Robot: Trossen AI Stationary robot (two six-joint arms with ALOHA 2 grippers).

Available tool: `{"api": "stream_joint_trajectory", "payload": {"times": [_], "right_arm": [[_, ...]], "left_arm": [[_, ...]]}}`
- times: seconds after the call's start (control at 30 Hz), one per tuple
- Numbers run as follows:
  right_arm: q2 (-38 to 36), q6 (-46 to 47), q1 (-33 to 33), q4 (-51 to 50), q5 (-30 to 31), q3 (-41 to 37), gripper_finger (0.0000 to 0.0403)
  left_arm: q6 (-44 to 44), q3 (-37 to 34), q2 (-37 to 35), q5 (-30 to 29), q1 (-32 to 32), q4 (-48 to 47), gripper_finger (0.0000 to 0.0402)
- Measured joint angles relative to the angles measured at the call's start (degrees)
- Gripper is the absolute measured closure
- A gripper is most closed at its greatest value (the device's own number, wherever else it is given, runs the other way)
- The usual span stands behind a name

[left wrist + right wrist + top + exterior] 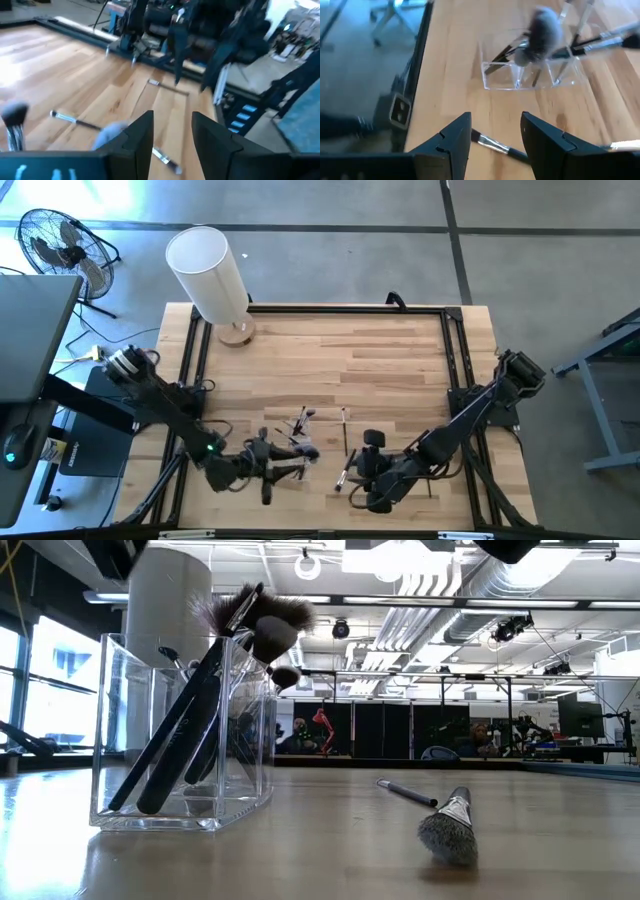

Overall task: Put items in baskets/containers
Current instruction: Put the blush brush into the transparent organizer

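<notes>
The loose brush needs to go into the clear cup, so the robot's right gripper should next grab the brush by its silver ferrule (345, 471).
The clear cup (180, 750) stands on the wood near the table's near edge (300, 438), and several dark brushes (215, 650) lean in it, heads up. It also shows in the right wrist view (535, 72). Loose brushes lie flat: a fluffy-headed one (447, 825), a thin one (405, 792) and others (345, 425) (344, 473). My left gripper (172, 135) is open just left of the cup (288, 470), raised off the table. My right gripper (495, 137) is open right of the cup (355, 480), above a lying brush (495, 145).
A tall white cylinder on a wooden base (210, 272) stands at the far left corner. A black frame rail (455, 360) runs around the table. A fan (60, 245) stands on the floor to the left. Bare wood (340, 350) spreads across the table's far half.
</notes>
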Motion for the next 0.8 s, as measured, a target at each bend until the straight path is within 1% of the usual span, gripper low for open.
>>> {"api": "stream_joint_trajectory", "payload": {"times": [0.07,0.13,0.2,0.23,0.27,0.33,0.43,0.5,0.53,0.6,0.67,0.7,0.8], "right_arm": [[0.0,-5.52,-0.39,0.0,-2.01,0.0,0.0238],[0.0,-9.85,-1.0,-0.19,-3.76,0.0,0.0238],[0.0,-12.02,-1.71,-0.26,-4.58,0.0,0.0238],[0.0,-12.69,-2.15,-0.26,-4.6,0.0,0.0238],[0.0,-13.38,-2.61,-0.26,-4.55,0.0,0.0238],[0.37,-14.99,-3.41,-0.24,-5.03,0.05,0.0238],[2.57,-16.52,-4.5,-0.5,-7.24,1.46,0.0238],[5.27,-18.14,-4.91,-1.83,-9.08,3.85,0.0238],[6.87,-19.38,-5.08,-3.26,-9.91,5.51,0.0238],[10.56,-21.34,-5.33,-6.99,-11.02,9.41,0.0238],[14.28,-22.74,-5.58,-11.87,-11.86,13.67,0.0238],[16.05,-23.47,-5.74,-14.39,-11.94,15.85,0.0238],[20.84,-26.92,-5.97,-20.78,-12.23,22.03,0.0238]], "left_arm": [[-0.5,0.0,-4.39,-0.47,-0.75,-3.7,0.027],[-4.04,0.0,-8.78,-0.96,-1.42,-9.52,0.027],[-12.43,0.0,-13.11,-0.92,-1.91,-17.79,0.0271],[-17.88,0.0,-15.22,0.42,-1.92,-22.64,0.0275],[-23.64,0.0,-17.18,3.16,-1.79,-27.59,0.0281],[-32.33,0.0,-19.96,9.05,-1.75,-36.95,0.03],[-40.61,0.0,-21.08,17.4,-1.81,-48.47,0.0346],[-45.41,0.0,-21.14,23.33,-1.82,-56.42,0.0383],[-48.03,0.0,-21.08,26.54,-1.81,-60.32,0.0392],[-52.71,-0.01,-20.91,32.83,-1.77,-67.57,0.039],[-54.9,-0.09,-20.51,37.91,-1.8,-73.26,0.0392],[-55.1,-0.09,-20.19,39.47,-1.8,-74.84,0.0397],[-55.01,-0.09,-20.08,41.19,-1.77,-77.91,0.0398]]}}
